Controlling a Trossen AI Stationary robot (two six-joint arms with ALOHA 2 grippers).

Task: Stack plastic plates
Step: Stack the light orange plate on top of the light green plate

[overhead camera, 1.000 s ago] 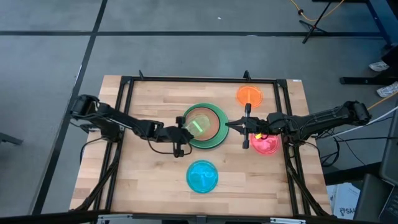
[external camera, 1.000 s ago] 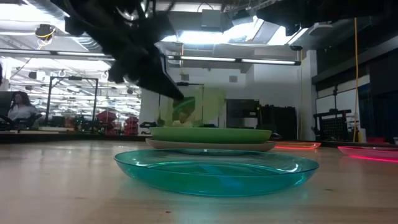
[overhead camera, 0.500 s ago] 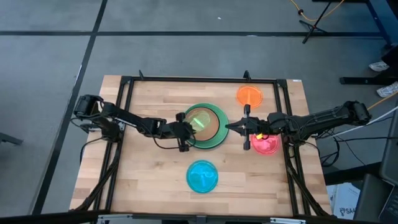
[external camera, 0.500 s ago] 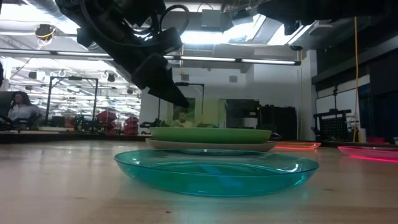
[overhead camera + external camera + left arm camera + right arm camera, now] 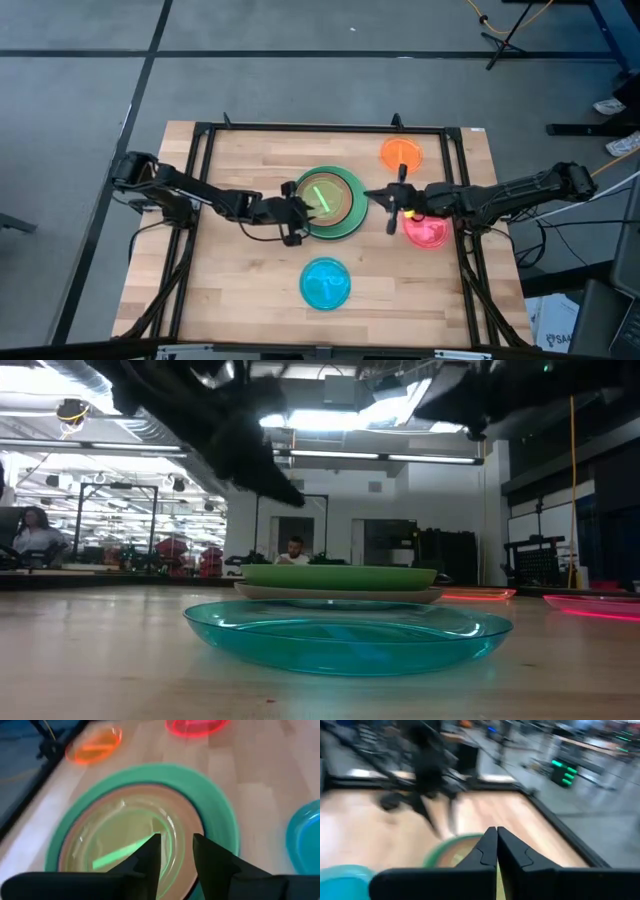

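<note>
Next, my right gripper grabs the orange plate by its thin round rim (image 5: pixel 402 172) to add the plate to the stack (image 5: pixel 332 200).
At the table's middle stands a stack of plastic plates: a light green plate (image 5: pixel 356 214) on a grey one (image 5: pixel 340 595), a brown plate (image 5: pixel 187 827) inside a dark teal rim, and a lime plate (image 5: pixel 120 837) lying flat on top. My left gripper (image 5: pixel 175 847) is open, a little above the stack's left rim (image 5: pixel 298 208). My right gripper (image 5: pixel 368 197) hovers shut at the stack's right side. An orange plate (image 5: pixel 401 153), a pink-red plate (image 5: pixel 428 232) and a blue plate (image 5: pixel 325 283) rest flat on the table.
A black frame (image 5: pixel 300 128) runs around the wooden table top. The blue plate (image 5: pixel 348 632) lies near the front edge, ahead of the stack. Bare wood (image 5: pixel 230 270) lies to the front left and front right.
My left gripper has opened and let go of the lime plate. The plate stood tilted up at the gripper's tips a second ago and now lies flat on the brown plate. My right gripper has turned a little at the stack's right side.
</note>
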